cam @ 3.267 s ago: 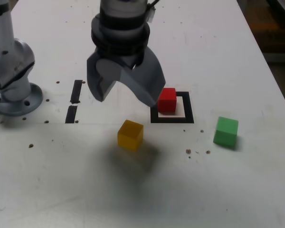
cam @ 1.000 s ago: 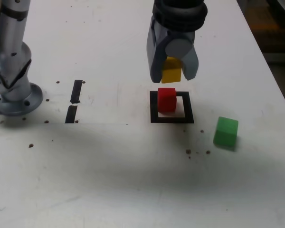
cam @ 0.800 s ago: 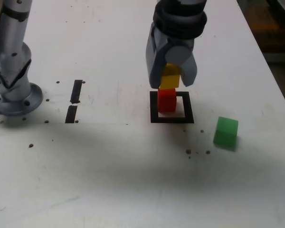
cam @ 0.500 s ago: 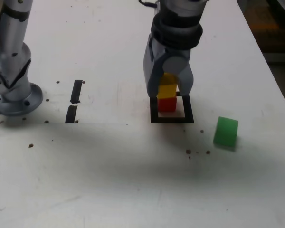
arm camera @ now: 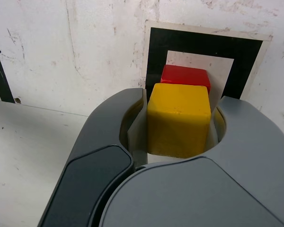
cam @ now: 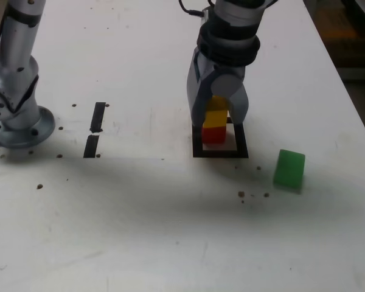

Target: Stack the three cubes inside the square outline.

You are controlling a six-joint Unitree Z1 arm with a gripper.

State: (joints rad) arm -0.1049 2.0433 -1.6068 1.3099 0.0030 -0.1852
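Note:
The yellow cube's lower edge (cam: 215,126) is resting on the red cube (cam: 213,135) in the exterior view, so my gripper needs to let go of the yellow cube.
The red cube (cam: 213,135) stands inside the square outline (cam: 219,152) on the white table. The yellow cube (cam: 216,115) rests on top of it, and my gripper (cam: 216,118) is shut on the yellow cube, one finger at each side. In the wrist view the yellow cube (arm camera: 179,119) fills the space between the two grey fingers (arm camera: 111,137), with the red cube (arm camera: 185,75) showing just behind it inside the square outline (arm camera: 157,49). The green cube (cam: 289,168) lies apart on the table, toward the exterior view's right of the outline.
The arm's grey base (cam: 15,115) stands at the exterior view's left edge. Two short black tape strips (cam: 95,128) lie between the base and the outline. Small dark specks (cam: 253,194) dot the table near the green cube. The table's right edge runs well to the right of the green cube.
The gripper has come down with the yellow cube from above the red cube until the yellow cube sits on it. The green cube has not moved.

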